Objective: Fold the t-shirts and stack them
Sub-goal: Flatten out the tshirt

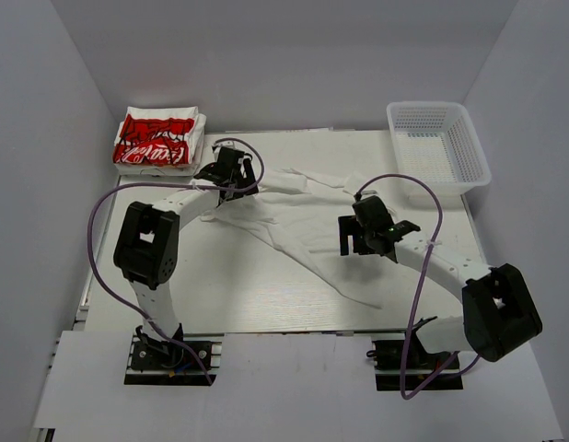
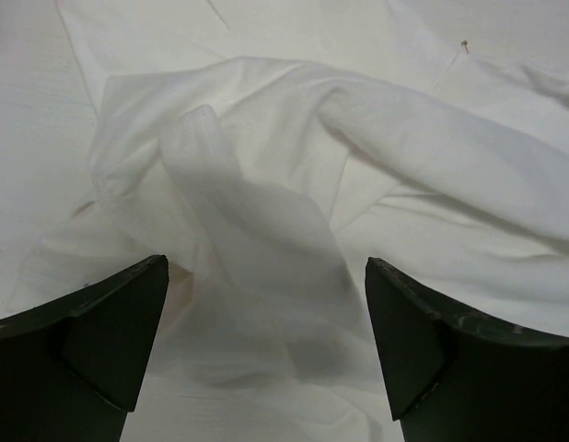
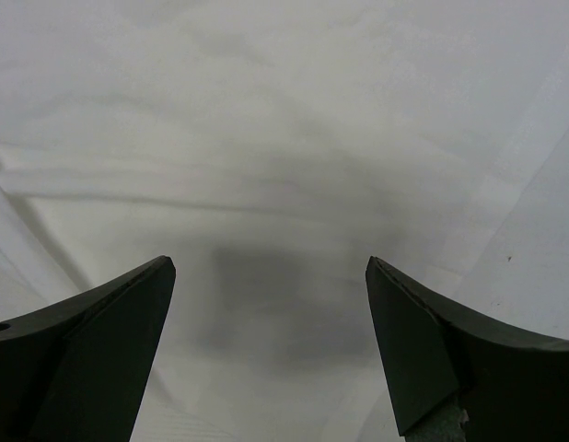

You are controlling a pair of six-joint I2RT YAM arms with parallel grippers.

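The left gripper grabs the white t-shirt by the twisted fold at its bunched end next, to pull the t-shirt open for folding.
A plain white t-shirt lies crumpled and spread across the middle of the table. A stack of folded t-shirts with a red graphic sits at the back left. My left gripper is open over the shirt's bunched left end; the left wrist view shows a twisted fold of the white cloth between and ahead of its fingers. My right gripper is open just above the shirt's right part; the right wrist view shows smooth white cloth under its fingers.
A white plastic mesh basket stands at the back right, empty. Grey walls close in the table on the left, back and right. Purple cables loop from both arms.
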